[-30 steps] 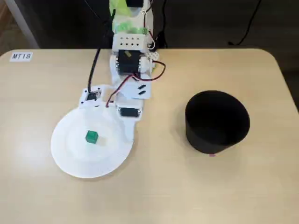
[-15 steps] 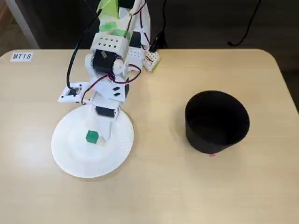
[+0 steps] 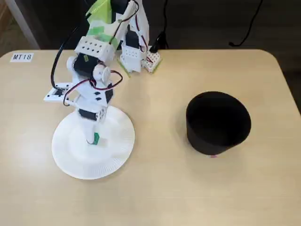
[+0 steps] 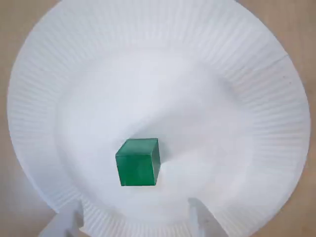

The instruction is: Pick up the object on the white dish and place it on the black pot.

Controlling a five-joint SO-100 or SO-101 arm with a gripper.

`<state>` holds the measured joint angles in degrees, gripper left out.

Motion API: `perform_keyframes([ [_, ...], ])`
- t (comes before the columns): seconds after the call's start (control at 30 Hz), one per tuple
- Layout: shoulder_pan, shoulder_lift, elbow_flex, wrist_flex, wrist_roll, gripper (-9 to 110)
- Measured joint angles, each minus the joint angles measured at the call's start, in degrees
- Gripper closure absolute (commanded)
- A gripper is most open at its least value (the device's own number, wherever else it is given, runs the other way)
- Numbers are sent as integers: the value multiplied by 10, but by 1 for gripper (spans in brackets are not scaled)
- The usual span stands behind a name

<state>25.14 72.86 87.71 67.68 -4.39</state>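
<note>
I should next grab the green cube (image 3: 96, 138) with my gripper by its two opposite sides. Then I will put the cube in the black pot (image 3: 218, 122).
The tiny green cube (image 4: 138, 162) sits on the round white paper plate (image 4: 237, 64), a little toward the near side of its flat middle. My gripper (image 4: 136, 217) is open just above the plate, with a white fingertip (image 4: 69, 219) on each side at the bottom edge of the wrist view. The cube lies just ahead of the tips and nothing holds it. In the fixed view the arm leans down over the plate (image 3: 70, 160), the gripper (image 3: 91, 136) is right by the cube (image 3: 96, 138), and the black pot (image 3: 217, 123) stands well to the right.
The arm's base (image 3: 134, 52) with its cables stands at the table's back. A white part (image 3: 55, 94) juts out left of the arm. A label (image 3: 21, 57) marks the back left corner. The table edge (image 3: 291, 89) runs close behind the pot on the right.
</note>
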Motion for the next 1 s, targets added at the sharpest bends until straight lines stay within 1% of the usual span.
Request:
perform_keyframes([
  [0.4,24,-40,-8,10,-7,73],
  [1.0,27,-86,-36,18,-14,76],
])
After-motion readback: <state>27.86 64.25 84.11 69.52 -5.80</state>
